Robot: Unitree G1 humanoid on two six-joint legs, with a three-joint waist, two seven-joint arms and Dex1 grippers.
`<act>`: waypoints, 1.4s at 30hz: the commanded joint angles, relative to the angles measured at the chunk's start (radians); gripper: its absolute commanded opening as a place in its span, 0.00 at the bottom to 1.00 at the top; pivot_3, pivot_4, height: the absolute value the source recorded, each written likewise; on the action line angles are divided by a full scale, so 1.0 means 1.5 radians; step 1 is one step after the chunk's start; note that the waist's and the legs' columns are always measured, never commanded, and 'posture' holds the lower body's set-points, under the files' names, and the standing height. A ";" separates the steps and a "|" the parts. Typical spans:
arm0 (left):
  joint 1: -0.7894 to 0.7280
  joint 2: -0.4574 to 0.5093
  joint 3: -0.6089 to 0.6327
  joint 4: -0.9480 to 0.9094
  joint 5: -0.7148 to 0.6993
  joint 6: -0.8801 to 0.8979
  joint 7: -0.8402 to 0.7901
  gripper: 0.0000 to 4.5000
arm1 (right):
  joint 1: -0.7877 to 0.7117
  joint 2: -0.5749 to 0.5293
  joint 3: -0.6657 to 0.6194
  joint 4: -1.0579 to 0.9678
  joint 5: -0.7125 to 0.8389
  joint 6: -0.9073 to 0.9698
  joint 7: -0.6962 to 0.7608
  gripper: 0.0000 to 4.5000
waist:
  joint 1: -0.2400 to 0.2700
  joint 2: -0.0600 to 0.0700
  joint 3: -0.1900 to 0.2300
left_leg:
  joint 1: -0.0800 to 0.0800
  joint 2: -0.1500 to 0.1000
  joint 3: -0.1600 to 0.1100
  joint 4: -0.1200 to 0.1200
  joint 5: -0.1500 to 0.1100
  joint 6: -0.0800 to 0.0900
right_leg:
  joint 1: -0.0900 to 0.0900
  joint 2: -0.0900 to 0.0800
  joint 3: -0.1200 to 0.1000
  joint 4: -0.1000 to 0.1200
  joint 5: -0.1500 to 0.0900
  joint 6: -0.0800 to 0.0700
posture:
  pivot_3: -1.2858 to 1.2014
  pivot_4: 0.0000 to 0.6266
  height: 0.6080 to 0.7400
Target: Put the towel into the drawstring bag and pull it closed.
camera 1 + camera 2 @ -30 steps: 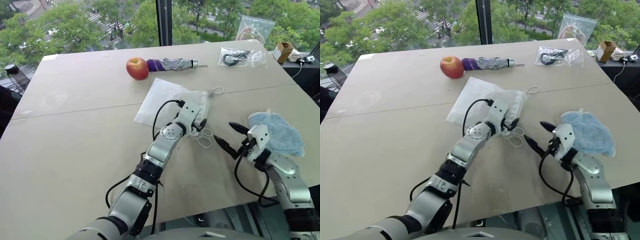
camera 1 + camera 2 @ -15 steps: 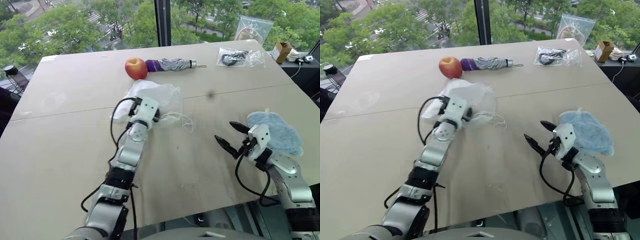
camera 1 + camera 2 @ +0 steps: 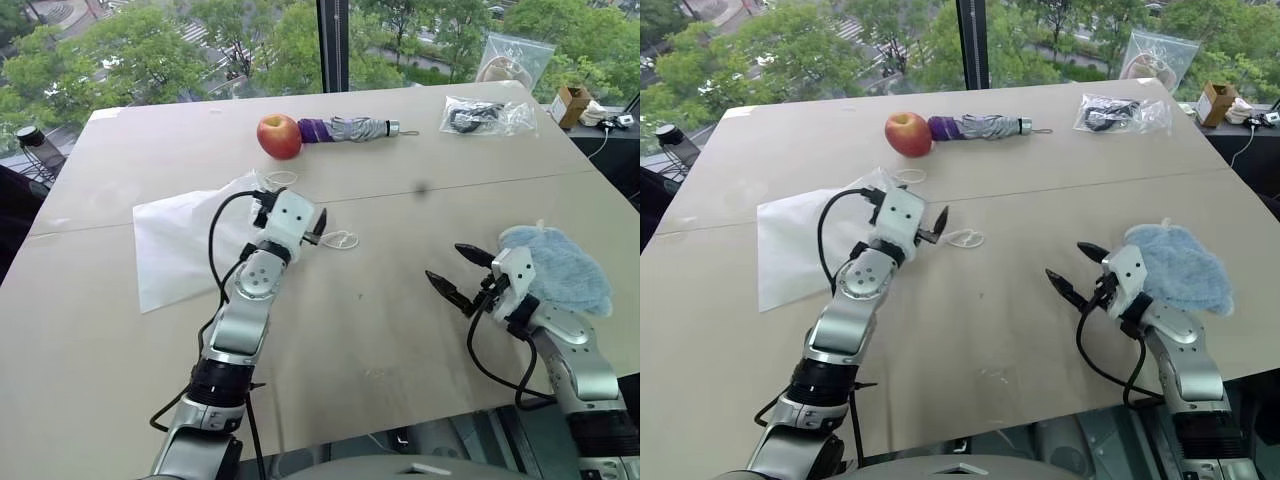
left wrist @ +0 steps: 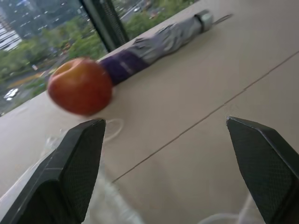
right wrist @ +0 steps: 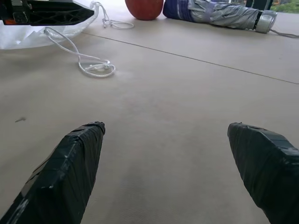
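The drawstring bag (image 3: 180, 238) lies flat on the table, so I should next use my left gripper to pinch the bag's open edge (image 3: 262, 184), where the plastic bunches up beside the cord.
The white drawstring bag (image 3: 180, 238) lies flat on the table's left half. One cord loop (image 3: 341, 240) trails to its right and another (image 3: 282, 178) lies near the apple. My left gripper (image 3: 291, 208) hovers over the bag's right edge, pointing towards the apple, open with nothing between its fingers (image 4: 81, 154). The light blue towel (image 3: 562, 266) lies at the right edge of the table. Just left of it, my right gripper (image 3: 453, 271) stands open and empty, pointing across the table at the cord loop (image 5: 96, 67).
A red apple (image 3: 279, 136) and a folded purple-grey umbrella (image 3: 350, 129) lie at the back. A clear zip bag with black cables (image 3: 483, 115) sits back right, with a larger clear bag (image 3: 512, 58) and a small box (image 3: 570, 102) behind it. Bare table (image 3: 400, 330) lies between my arms.
My left gripper swung left and a little up. The bag went with it from the table's middle and now lies spread flat at the left. The right arm stayed still.
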 commanded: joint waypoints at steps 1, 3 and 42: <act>-0.031 -0.036 0.009 0.016 0.020 0.022 0.054 0.95 | -0.004 0.002 -0.003 -0.014 0.002 -0.014 0.001 1.00 | 0.000 0.000 0.000 | 0.000 0.000 0.000 0.000 0.000 0.000 | 0.000 0.000 0.000 0.000 0.000 0.000 | 0.52 0.24 1.00; -0.047 -0.060 0.022 0.036 0.032 0.042 0.096 0.95 | -0.004 0.000 -0.006 -0.013 0.002 -0.014 0.003 1.00 | 0.000 0.000 0.000 | 0.000 0.000 0.000 0.000 0.000 0.000 | 0.000 0.000 0.000 0.000 0.000 0.000 | 0.52 0.24 1.00; -0.061 -0.137 0.203 0.113 0.018 0.133 0.322 0.42 | -0.093 -0.044 -0.007 -0.103 0.104 0.083 0.072 1.00 | -0.002 0.000 0.000 | -0.001 0.000 -0.001 0.000 0.000 0.000 | 0.000 0.000 -0.001 0.000 0.000 0.000 | 0.52 0.24 1.00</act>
